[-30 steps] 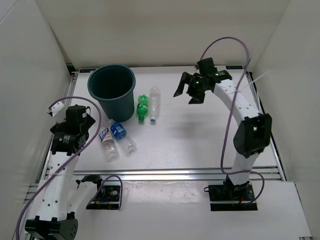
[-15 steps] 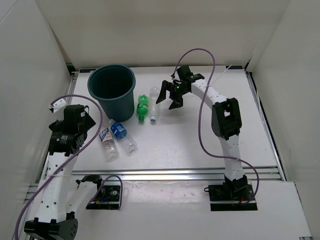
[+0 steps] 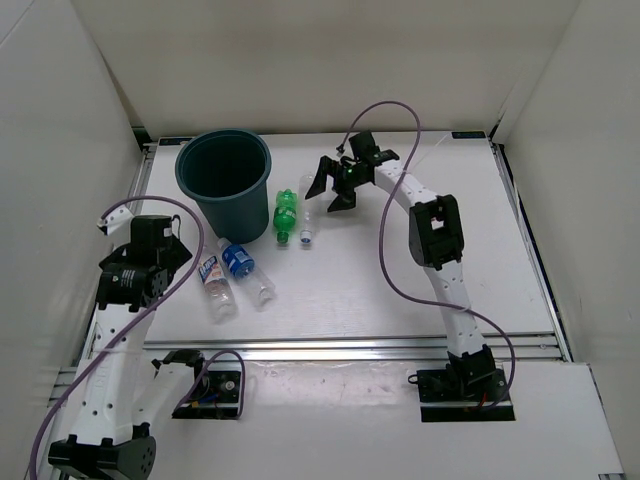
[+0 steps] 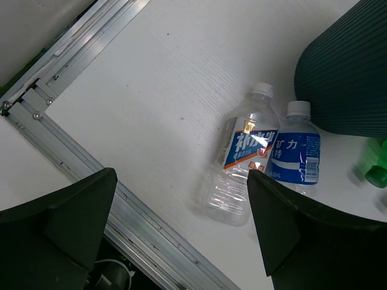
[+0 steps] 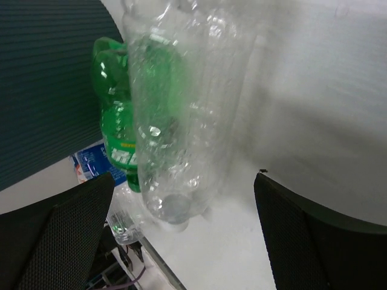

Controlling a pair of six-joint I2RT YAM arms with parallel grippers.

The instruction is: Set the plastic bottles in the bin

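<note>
The robot's right gripper isn't ready to close yet, as one finger stops short. It needs to move down about 2 cm and to the left about 2 cm first, then close on the clear bottle (image 3: 306, 222) (image 5: 181, 109).
The bin (image 3: 225, 180) stands at the back left. The green bottle (image 3: 286, 215) and an unlabelled clear bottle (image 3: 306, 222) lie side by side to its right. The white-label bottle (image 3: 213, 282) and the blue-label bottle (image 3: 241, 265) lie in front of the bin. My right gripper (image 3: 330, 189) is open over the far end of the clear bottle (image 5: 181, 109), which lies between its fingers without being touched; the green bottle (image 5: 118, 127) is beside it. My left gripper (image 3: 168, 262) is open and empty, left of the white-label bottle (image 4: 245, 157) and the blue-label bottle (image 4: 294, 151).
The bin wall (image 4: 347, 72) rises just beyond the two labelled bottles, and it also shows in the right wrist view (image 5: 48, 90). An aluminium rail (image 4: 78, 151) runs along the table's left edge. White walls enclose the table on three sides.
My right arm has swung left from the back right of the table to the clear bottle next to the green one. My left gripper has dropped slightly and stays open.
</note>
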